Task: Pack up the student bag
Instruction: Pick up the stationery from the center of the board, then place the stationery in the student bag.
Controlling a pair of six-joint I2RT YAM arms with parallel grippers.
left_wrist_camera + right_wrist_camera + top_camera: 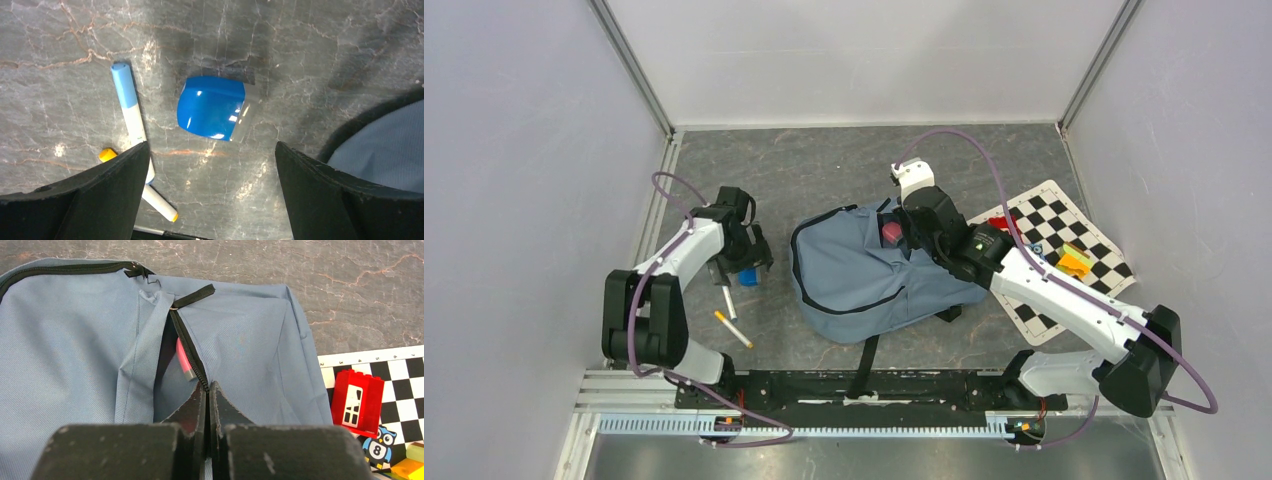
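The blue block has blue and grey ends. My left gripper needs to grab it by those ends next, so the block's long sides stay free to enter the bag (864, 275).
The student bag (864, 275), grey-blue with black zippers, lies flat in the middle of the table. My right gripper (911, 237) is at its far end. In the right wrist view the right gripper (208, 386) is shut, pinching the black zipper edge of the bag (75, 340) at a slit opening. A pink item (184, 360) shows inside that opening. My left gripper (742, 262) is open and empty, just above the table left of the bag. A blue block (212, 107) lies just beyond the left gripper (210, 195) in the left wrist view, untouched.
A blue-capped white marker (129, 107) and a yellow-tipped marker (150, 195) lie left of the blue block. A checkered mat (1064, 235) right of the bag holds a red brick (357, 402), an owl card (376, 447) and orange and yellow blocks (1074, 262). Walls enclose three sides.
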